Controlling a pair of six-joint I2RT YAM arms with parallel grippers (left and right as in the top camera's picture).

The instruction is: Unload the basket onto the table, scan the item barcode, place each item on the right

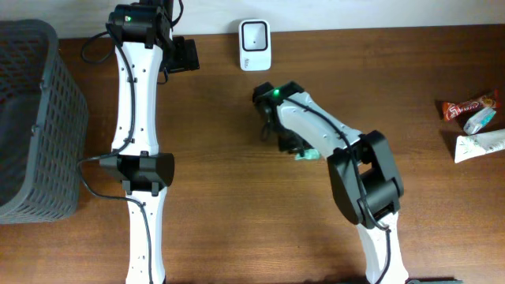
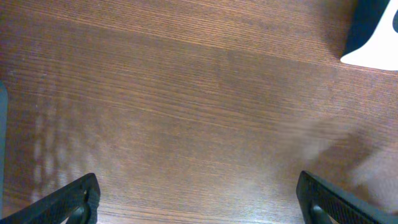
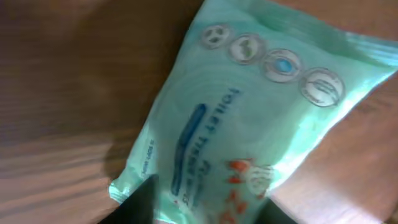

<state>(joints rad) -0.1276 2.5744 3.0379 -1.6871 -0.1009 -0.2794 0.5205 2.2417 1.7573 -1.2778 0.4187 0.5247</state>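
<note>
My right gripper grabs the tissue pack (image 1: 305, 154) (image 3: 204, 200) around its middle next, which leaves both ends exposed for turning to scan the barcode.
A pale green tissue pack (image 3: 249, 112) with blue and red print lies flat on the brown table and fills the right wrist view. My right gripper (image 3: 205, 208) stands over its near end, a dark finger on each side, jaws apart and not pinching it. Overhead, only a green corner of the pack (image 1: 307, 156) shows under the right gripper (image 1: 296, 146). No barcode shows on the pack's upper face. The white barcode scanner (image 1: 255, 44) stands at the table's far edge. My left gripper (image 1: 186, 55) hangs wide open over bare wood (image 2: 199, 199), left of the scanner (image 2: 373, 37).
A dark grey mesh basket (image 1: 31, 118) fills the table's left end. At the right edge lie a red-brown snack wrapper (image 1: 469, 106) and a white and green packet (image 1: 481, 143). Both arm bases sit at the near edge.
</note>
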